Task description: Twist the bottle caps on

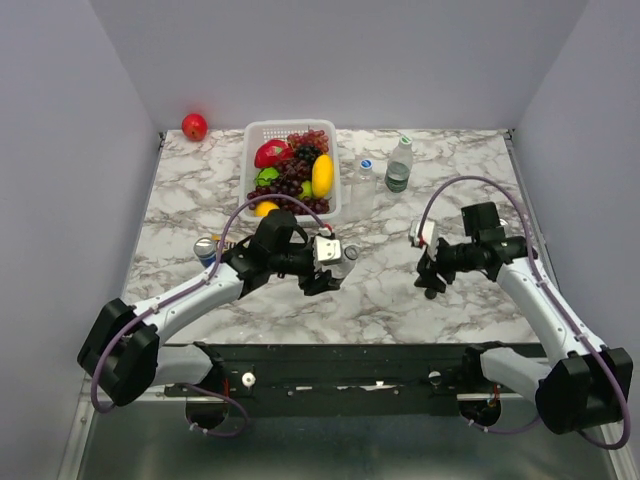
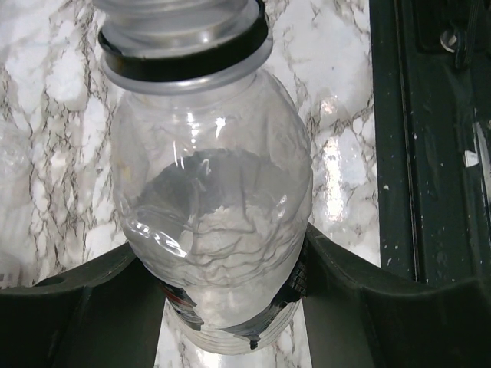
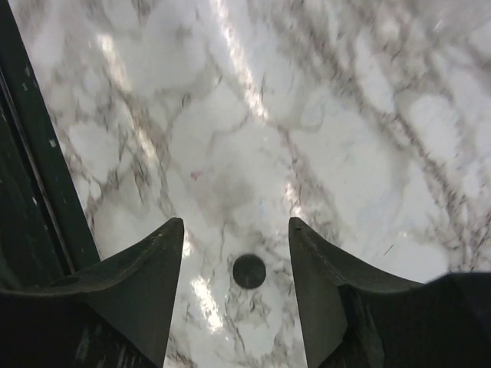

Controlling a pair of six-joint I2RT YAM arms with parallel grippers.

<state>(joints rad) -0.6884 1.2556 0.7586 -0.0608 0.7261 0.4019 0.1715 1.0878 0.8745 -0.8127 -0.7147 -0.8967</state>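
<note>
The small black cap will be pinched across its side edges by my right gripper, so that the cap's bottom stays free.
My left gripper (image 1: pixel 330 268) is shut on a clear plastic bottle (image 1: pixel 341 254) and holds it near the table's middle. In the left wrist view the bottle (image 2: pixel 211 199) fills the space between my fingers (image 2: pixel 84 299), and a black ring (image 2: pixel 184 65) circles its neck; the mouth is cut off by the top edge. My right gripper (image 3: pixel 235 224) is open, pointing down over the marble. The small black cap (image 3: pixel 249 271) lies flat on the table between its fingertips, untouched. At the back stand a bottle with a blue cap (image 1: pixel 366 164) and one with a white-green cap (image 1: pixel 405 141).
A white basket (image 1: pixel 249 150) of fruit stands at the back centre. A red apple (image 1: pixel 194 126) sits in the back left corner. A blue-and-silver can (image 1: pixel 206 249) stands beside my left arm. The black base rail (image 1: pixel 330 365) runs along the near edge.
</note>
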